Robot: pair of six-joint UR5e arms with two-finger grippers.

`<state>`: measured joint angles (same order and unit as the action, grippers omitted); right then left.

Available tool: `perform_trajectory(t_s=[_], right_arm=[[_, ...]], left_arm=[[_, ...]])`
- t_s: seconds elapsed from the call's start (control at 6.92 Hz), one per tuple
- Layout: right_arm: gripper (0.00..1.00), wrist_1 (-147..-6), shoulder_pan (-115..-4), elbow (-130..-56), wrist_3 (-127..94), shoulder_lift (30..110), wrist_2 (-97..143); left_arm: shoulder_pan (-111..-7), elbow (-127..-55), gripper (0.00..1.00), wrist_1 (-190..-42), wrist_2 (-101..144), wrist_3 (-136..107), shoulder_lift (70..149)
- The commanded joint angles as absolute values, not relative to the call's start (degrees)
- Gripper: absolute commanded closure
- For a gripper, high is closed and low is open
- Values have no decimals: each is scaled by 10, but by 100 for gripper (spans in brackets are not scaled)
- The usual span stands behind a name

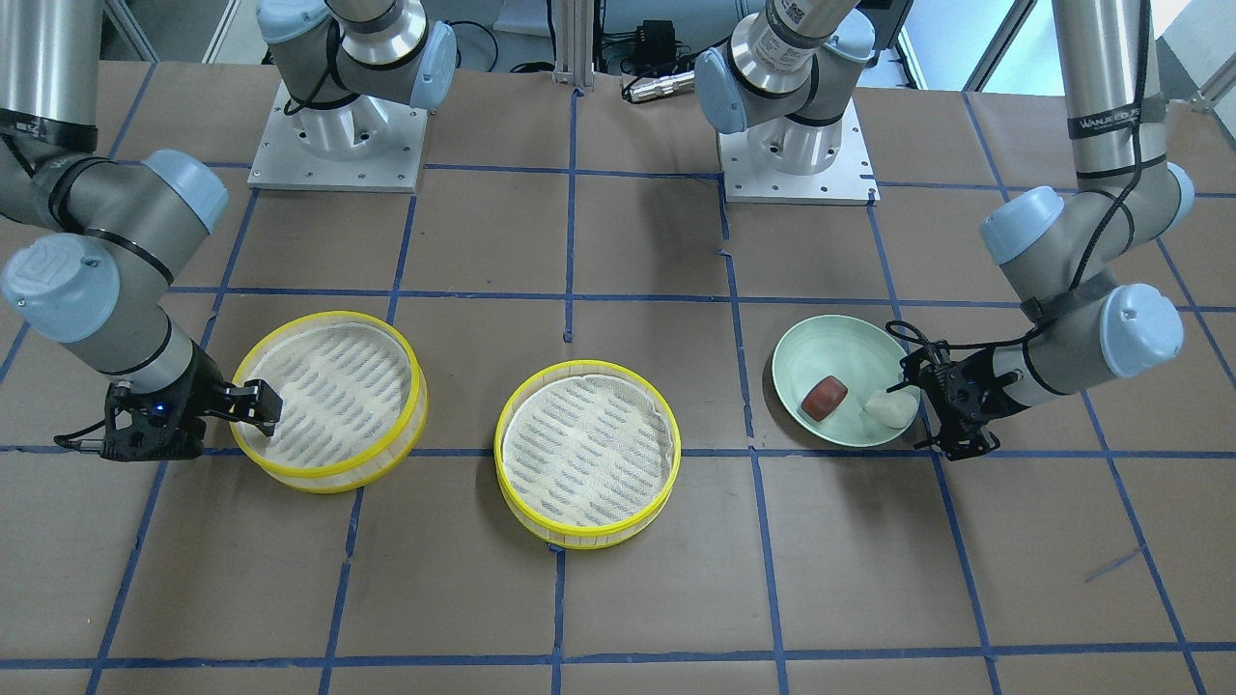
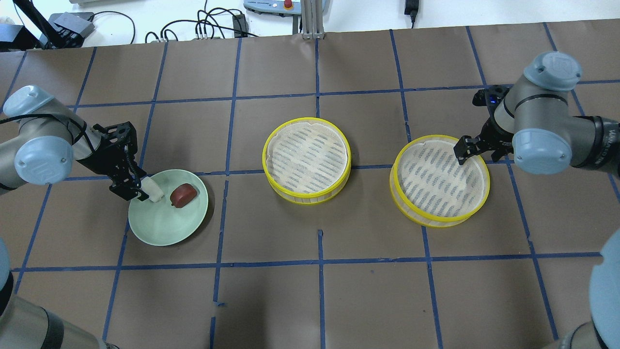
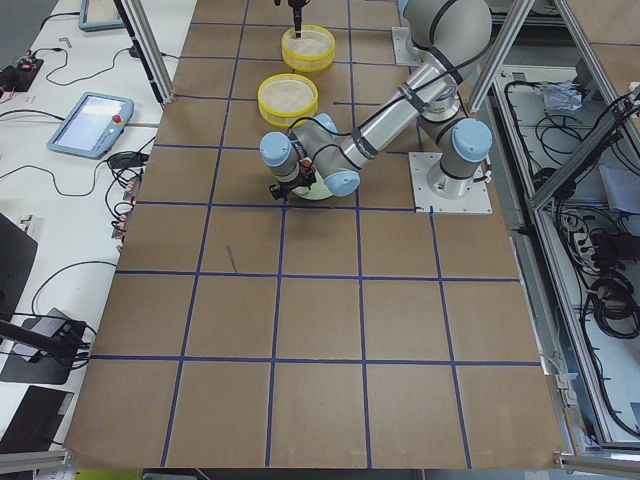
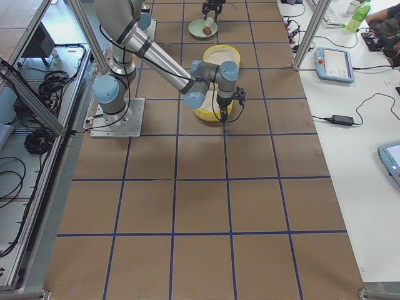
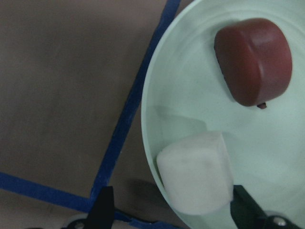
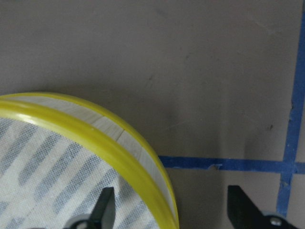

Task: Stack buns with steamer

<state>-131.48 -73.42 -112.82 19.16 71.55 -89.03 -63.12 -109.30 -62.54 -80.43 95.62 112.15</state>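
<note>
The loose tray needs to go onto the middle tray to stack the steamer, so my right gripper should next grab the loose tray by its yellow rim.
The white bun and the reddish-brown bun lie in a pale green plate at the left. My left gripper is open at the plate's rim. In the left wrist view its fingers stand either side of the white bun, not closed on it. Two steamer trays stand apart on the table: one in the middle, one at the right. My right gripper is open and straddles the right tray's yellow rim.
The table is brown paper with a blue tape grid. The two arm bases stand at the robot's side. Cables and a power block lie beyond the far edge. A bare strip of table separates the plate from the middle tray.
</note>
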Motion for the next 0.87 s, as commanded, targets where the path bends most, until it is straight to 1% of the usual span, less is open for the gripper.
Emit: perform_trajectory(t_s=[0.0,0.29,0.43,0.58,0.72], right_arm=[[92,-1310,-734,-1124,180,729,-896],[96,-1309,-734,-1124,179,729,-893],[97,-1309,-734,-1125,178,729,-891],[97,-1308,-734,-1122,178,729,-891],[97,-1286,-734,-1111,178,738,-891]], left_arm=[[-644,-1092,50,-625,-801,943,1111],[-644,-1091,43,-624,-798,945,1109],[-644,-1092,29,-625,-798,942,1109],[-644,-1089,25,-626,-799,940,1107],[-646,-1081,25,-633,-796,935,1106]])
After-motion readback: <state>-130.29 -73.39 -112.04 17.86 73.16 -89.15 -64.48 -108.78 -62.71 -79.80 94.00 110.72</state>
